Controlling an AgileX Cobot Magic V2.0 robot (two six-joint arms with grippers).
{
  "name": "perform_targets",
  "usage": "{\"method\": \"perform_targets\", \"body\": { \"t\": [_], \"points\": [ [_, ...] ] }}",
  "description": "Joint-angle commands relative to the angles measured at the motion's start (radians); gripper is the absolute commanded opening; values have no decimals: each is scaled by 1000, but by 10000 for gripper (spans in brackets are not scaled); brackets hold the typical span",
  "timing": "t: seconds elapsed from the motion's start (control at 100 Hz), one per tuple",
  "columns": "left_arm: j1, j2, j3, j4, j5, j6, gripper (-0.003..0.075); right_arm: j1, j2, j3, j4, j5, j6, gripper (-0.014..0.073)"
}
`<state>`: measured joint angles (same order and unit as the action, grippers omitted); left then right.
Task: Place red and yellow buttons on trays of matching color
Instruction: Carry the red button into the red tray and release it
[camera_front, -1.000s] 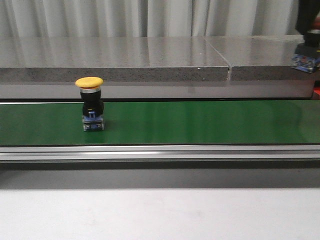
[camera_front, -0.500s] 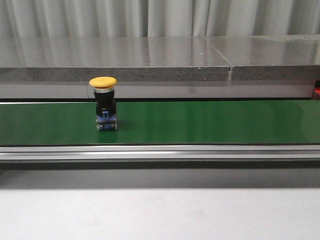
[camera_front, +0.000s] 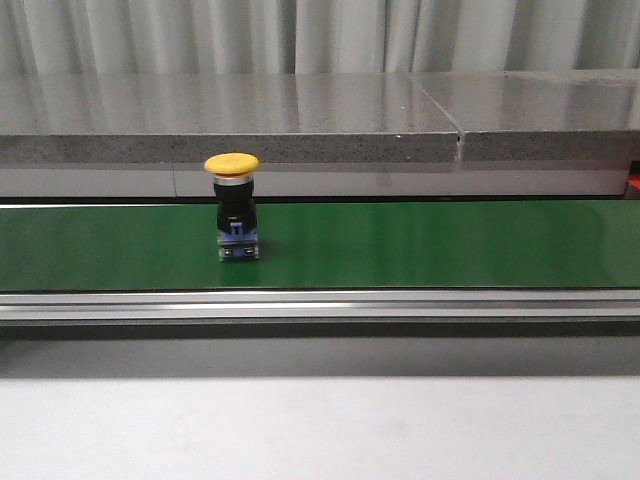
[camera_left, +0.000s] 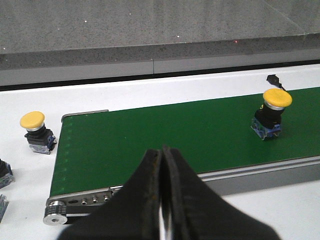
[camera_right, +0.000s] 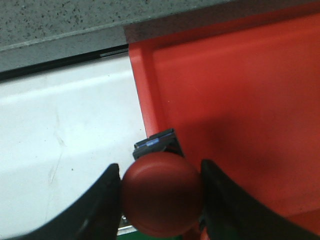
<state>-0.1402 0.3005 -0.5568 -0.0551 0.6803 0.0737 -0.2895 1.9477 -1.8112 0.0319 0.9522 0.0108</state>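
Note:
My right gripper keeps holding the red button for now and should lower it about 9 cm first, then let go. In the right wrist view, its black base (camera_right: 159, 142) is still up in the air, so if I opened now, it would drop.
A yellow button (camera_front: 231, 205) with a black body stands upright on the green belt (camera_front: 420, 245), left of centre; the left wrist view also shows this yellow button (camera_left: 272, 112). A second yellow button (camera_left: 35, 131) sits on the white table beside the belt's end. My left gripper (camera_left: 162, 150) hangs shut and empty above the belt's near rail. My right gripper (camera_right: 161, 195) is shut on the cap of a red button (camera_right: 161, 192), held over the rim of the red tray (camera_right: 240, 100). No yellow tray is in view.
A grey stone ledge (camera_front: 300, 115) runs behind the belt, and a metal rail (camera_front: 320, 305) runs along its front. A sliver of the red tray (camera_front: 634, 180) shows at the far right. Parts of other button bodies (camera_left: 3, 172) lie at the table's edge.
The yellow button has travelled right along the belt. The right gripper with its button has left the front view's top right corner.

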Motion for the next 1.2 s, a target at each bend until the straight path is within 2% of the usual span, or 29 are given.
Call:
{"method": "perform_targets", "body": {
  "t": [0.0, 0.28, 0.84, 0.94, 1.08, 1.13, 1.19],
  "points": [
    [-6, 9, -26, -15, -70, 0, -21, -6, -22, -45, 3, -26, -11, 80],
    [-6, 9, -26, -15, -70, 0, -21, -10, 46, -45, -61, -45, 21, 80],
    [-6, 9, -26, -15, -70, 0, -21, -19, 110, -45, -64, -17, 47, 88],
    [-6, 9, -26, -15, -70, 0, -21, -19, 113, -45, -64, -17, 47, 195],
    [-6, 9, -26, -15, -70, 0, -21, -19, 111, -45, -64, -31, 48, 479],
    [-6, 9, -26, -15, -70, 0, -21, -19, 110, -45, -64, -31, 52, 533],
    [-6, 9, -26, -15, -70, 0, -21, -19, 109, -45, -64, -31, 54, 554]
  ]
}}
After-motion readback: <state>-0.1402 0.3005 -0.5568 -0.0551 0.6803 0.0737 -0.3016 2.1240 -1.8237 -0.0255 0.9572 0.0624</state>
